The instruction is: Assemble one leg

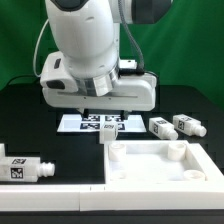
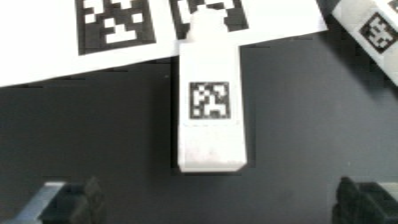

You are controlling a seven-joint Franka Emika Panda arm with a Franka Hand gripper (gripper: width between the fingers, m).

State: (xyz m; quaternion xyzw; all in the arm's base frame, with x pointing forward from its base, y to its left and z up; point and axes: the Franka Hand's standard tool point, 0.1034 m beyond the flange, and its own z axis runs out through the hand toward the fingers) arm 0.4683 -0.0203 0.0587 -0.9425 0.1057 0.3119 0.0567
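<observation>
Next, my gripper grabs the white leg by its tagged body to assemble it onto the white panel [image 1: 200, 170].
A white leg [image 2: 212, 100] with a square tag sticker lies on the black table, one end resting on the marker board [image 2: 125, 30]. In the exterior view it [image 1: 107, 138] lies between the marker board and the large white panel [image 1: 200, 170]. My gripper [image 2: 217, 205] is open and empty above the leg's near end. Its fingers [image 2: 63, 200] stand wide apart on either side and touch nothing. The robot's hand [image 1: 97, 85] hangs over the marker board [image 1: 90, 122].
Two more legs [image 1: 160, 126] [image 1: 188, 126] lie to the exterior view's right of the marker board; one of them shows in the wrist view [image 2: 374, 35]. Another leg [image 1: 25, 168] lies at the exterior view's left. A white rail [image 1: 50, 196] runs along the front.
</observation>
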